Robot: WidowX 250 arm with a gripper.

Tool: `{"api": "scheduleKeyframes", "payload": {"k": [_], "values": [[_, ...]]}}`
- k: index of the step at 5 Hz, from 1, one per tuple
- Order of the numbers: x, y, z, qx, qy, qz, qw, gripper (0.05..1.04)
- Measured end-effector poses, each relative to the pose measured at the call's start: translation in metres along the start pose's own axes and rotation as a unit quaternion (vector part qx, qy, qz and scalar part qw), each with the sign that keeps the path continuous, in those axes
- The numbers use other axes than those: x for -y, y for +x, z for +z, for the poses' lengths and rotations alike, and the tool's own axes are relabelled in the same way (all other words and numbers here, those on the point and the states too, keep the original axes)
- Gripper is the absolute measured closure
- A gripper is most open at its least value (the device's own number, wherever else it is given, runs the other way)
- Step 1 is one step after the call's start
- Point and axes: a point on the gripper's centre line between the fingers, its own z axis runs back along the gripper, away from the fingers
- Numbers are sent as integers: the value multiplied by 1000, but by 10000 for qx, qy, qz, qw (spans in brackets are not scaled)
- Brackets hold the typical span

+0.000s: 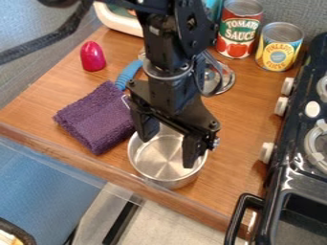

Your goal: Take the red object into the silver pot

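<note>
The red object needs to go into the silver pot (pixel 165 178), so the robot's gripper will next pick up the red object by its rounded sides.
The gripper (pixel 168 149) hangs over the silver pot (pixel 165 178), its two fingers spread wide apart with nothing between them. Behind the fingers shows the pot's bare metal bottom. The red object (pixel 92 56), a small rounded pinkish-red piece, stands upright on the wooden counter at the upper left, well away from the gripper. Part of the pot's back rim is hidden by the gripper.
A folded purple cloth (pixel 96 117) lies left of the pot, with a blue-handled brush or utensil (pixel 128 75) behind it. A lid (pixel 220 79), a tomato can (pixel 238 29) and a pineapple can (pixel 279 46) stand behind. The black stove (pixel 297 172) borders the right.
</note>
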Motion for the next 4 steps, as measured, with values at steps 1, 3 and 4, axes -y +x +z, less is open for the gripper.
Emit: {"api": "scheduleKeyframes", "payload": {"k": [1,3,4], "values": [[0,-1,-5,-108,2,-29,9999,83],[-94,63,-10,2,156,590,9981,83],[-151,79,-14,-158,123,865,9960,83]]}}
